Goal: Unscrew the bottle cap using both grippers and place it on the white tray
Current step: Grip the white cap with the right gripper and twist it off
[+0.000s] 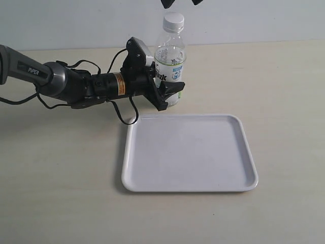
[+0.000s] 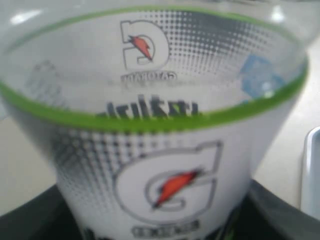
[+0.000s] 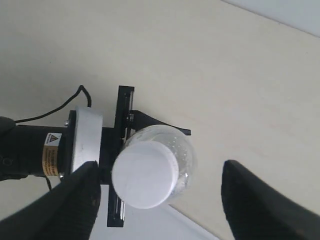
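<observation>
My fingers are above the white bottle cap (image 1: 173, 20) on the bottle's neck (image 1: 172, 37) and would miss if I closed now. My right gripper should first lower its fingers, then close on the cap.
The bottle (image 1: 170, 63) stands upright on the table just behind the white tray (image 1: 188, 152). Its white bottle cap (image 1: 173, 20) is on its neck. My left gripper (image 1: 170, 87) comes in from the left and is shut on the bottle's lower body. In the left wrist view the label (image 2: 165, 165) fills the picture between dark fingers (image 2: 282, 212). My right gripper (image 1: 181, 2) hangs open straight above the cap, only its tips showing. In the right wrist view the cap (image 3: 145, 174) lies between the spread fingers (image 3: 255, 200), touching neither.
The left arm marked PIPER (image 1: 45, 76) and its cables stretch across the table's left side. The tray's far edge lies close to the bottle's base, and a tray corner (image 3: 165, 227) shows beneath the cap. Bare tabletop (image 1: 274, 81) surrounds them.
</observation>
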Action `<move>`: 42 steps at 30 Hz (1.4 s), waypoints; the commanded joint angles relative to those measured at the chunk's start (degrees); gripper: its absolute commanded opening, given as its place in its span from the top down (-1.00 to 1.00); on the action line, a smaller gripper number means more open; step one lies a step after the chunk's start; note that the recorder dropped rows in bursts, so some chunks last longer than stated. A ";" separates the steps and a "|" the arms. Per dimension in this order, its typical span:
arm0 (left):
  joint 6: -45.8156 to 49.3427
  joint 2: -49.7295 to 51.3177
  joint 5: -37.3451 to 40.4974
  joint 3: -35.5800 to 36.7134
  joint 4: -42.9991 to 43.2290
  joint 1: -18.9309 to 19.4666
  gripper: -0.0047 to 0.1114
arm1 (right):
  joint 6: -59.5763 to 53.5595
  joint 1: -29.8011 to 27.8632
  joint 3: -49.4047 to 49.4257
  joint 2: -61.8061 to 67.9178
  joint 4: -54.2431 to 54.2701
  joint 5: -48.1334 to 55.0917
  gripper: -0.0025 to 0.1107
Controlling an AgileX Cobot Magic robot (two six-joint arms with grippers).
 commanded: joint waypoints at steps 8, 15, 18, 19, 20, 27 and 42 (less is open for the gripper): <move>0.14 -0.49 0.76 -0.14 0.39 -0.13 0.92 | 1.35 0.95 -0.18 2.16 1.32 -0.05 -0.21; 0.14 -0.49 0.76 -0.14 0.39 -0.13 0.92 | 0.95 1.72 -0.18 2.29 0.79 -0.05 -0.21; 0.14 -0.49 0.76 -0.14 0.39 -0.13 0.92 | 1.16 1.72 -0.18 2.75 0.49 -0.05 -0.21; 0.14 -0.49 0.76 -0.14 0.39 -0.13 0.92 | 1.16 1.72 -0.18 2.93 0.18 -0.05 -0.21; 0.14 -0.49 0.76 -0.14 0.39 -0.13 0.92 | 1.16 1.72 -0.18 3.14 0.01 -0.05 -0.21; 0.14 -0.49 0.76 -0.14 0.39 -0.13 0.92 | 1.16 1.72 -0.18 3.50 0.01 -0.41 -0.13; 0.14 -0.49 0.76 -0.14 0.39 -0.13 0.92 | -4.47 1.72 -0.18 3.59 0.01 -1.73 0.92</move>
